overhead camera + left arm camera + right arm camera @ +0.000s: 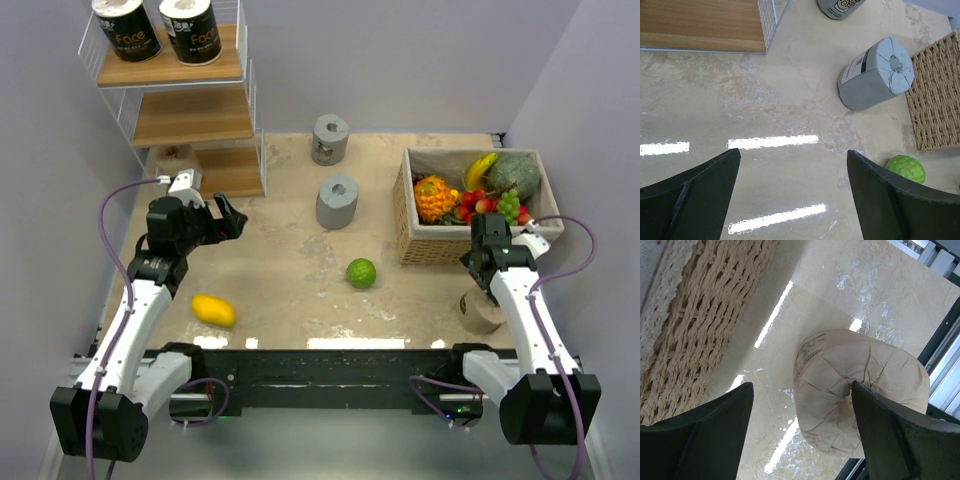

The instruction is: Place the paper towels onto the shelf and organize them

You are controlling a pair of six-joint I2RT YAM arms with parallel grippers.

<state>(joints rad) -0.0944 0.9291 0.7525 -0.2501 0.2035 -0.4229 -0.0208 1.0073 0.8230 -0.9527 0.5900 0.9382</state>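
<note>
My right gripper grabs the roll by the rim of its crumpled end [481, 299] next, to place the tan roll on the shelf [200, 118].
Two black-wrapped paper towels [127, 28] [191, 30] stand on the top board of the shelf [200, 118]. Two grey rolls [338, 200] [330, 138] sit mid-table; the left wrist view shows the nearer one [875, 75] standing upright. A tan roll [483, 312] lies at the right front edge. My left gripper [228, 218] [792, 152] is open and empty above bare table, short of the nearer grey roll. My right gripper [480, 282] [801, 386] is open right above the tan roll [860, 395], one finger [890, 430] over its crumpled end.
A wicker basket [420, 245] [700, 315] [935, 95] of fruit stands at the right. A green fruit [361, 272] [906, 168] and a yellow fruit [214, 310] lie on the table. A tan thing [176, 156] shows by the shelf's bottom board.
</note>
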